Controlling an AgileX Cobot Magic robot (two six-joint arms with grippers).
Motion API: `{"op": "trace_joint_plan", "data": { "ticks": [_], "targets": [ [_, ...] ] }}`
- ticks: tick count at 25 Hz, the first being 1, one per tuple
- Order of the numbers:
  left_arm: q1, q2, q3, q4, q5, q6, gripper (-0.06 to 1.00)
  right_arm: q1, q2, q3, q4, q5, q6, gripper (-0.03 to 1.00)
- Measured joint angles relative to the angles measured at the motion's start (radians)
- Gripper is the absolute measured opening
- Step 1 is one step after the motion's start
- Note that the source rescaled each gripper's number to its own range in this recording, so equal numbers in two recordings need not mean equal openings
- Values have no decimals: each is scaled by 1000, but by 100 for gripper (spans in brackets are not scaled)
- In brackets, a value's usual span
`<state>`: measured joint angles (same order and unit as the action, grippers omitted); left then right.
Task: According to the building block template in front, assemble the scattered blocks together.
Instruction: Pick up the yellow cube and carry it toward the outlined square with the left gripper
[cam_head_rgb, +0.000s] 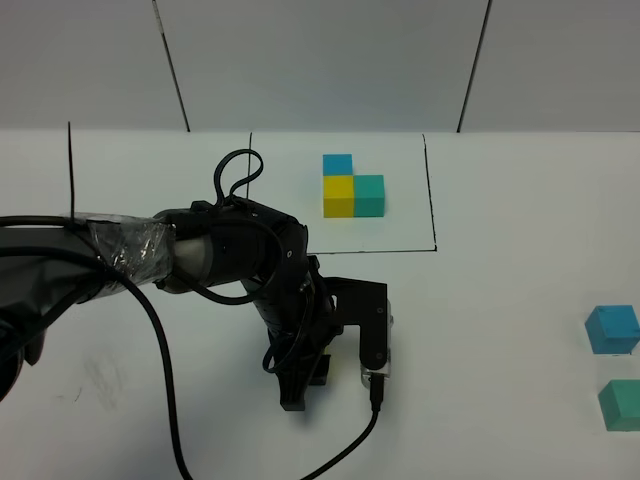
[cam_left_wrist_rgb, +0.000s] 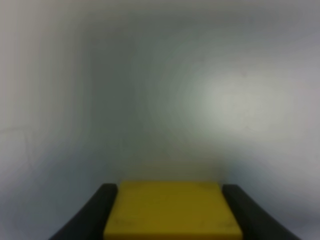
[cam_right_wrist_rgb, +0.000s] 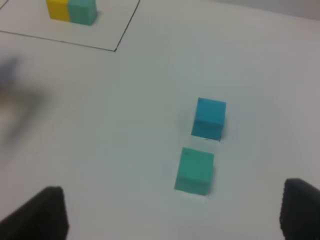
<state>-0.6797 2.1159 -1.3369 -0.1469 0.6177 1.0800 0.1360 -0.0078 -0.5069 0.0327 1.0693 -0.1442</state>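
The yellow block (cam_left_wrist_rgb: 171, 210) meets its reflection on the tabletop with its lower edge and would stand, so my left gripper opens next.
The building block template (cam_head_rgb: 352, 187) is a black-lined rectangle at the back centre, framing a blue, a yellow and a teal cube joined in an L. It also shows in the right wrist view as the template (cam_right_wrist_rgb: 72, 10). My left gripper (cam_left_wrist_rgb: 169, 189) is shut on the yellow block (cam_left_wrist_rgb: 171, 210), black fingers on both of its sides. In the high view the left gripper (cam_head_rgb: 300, 385) hangs low in front of the template, and the arm hides the yellow block. The blue block (cam_head_rgb: 612, 329) and the teal block (cam_head_rgb: 621, 403) lie at the far right. My right gripper (cam_right_wrist_rgb: 175, 207) is open, off to the side of the teal block (cam_right_wrist_rgb: 194, 171) and the blue block (cam_right_wrist_rgb: 209, 118).
The white table (cam_head_rgb: 500, 300) carries a black line (cam_head_rgb: 70, 170) at the left. The left arm's black cable (cam_head_rgb: 165, 400) loops down to the front edge. Grey wall panels stand behind.
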Motion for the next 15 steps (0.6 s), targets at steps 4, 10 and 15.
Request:
{"op": "trace_joint_plan", "data": {
  "ticks": [4, 10, 15],
  "targets": [
    [0, 0, -2, 0, 10, 0, 16, 0, 0, 0, 0, 0, 0, 74],
    [-1, -84, -2, 6, 14, -66, 95, 0, 0, 0, 0, 0, 0, 74],
    [-1, -253, -2, 110, 63, -266, 100, 0, 0, 0, 0, 0, 0, 74]
  ]
}}
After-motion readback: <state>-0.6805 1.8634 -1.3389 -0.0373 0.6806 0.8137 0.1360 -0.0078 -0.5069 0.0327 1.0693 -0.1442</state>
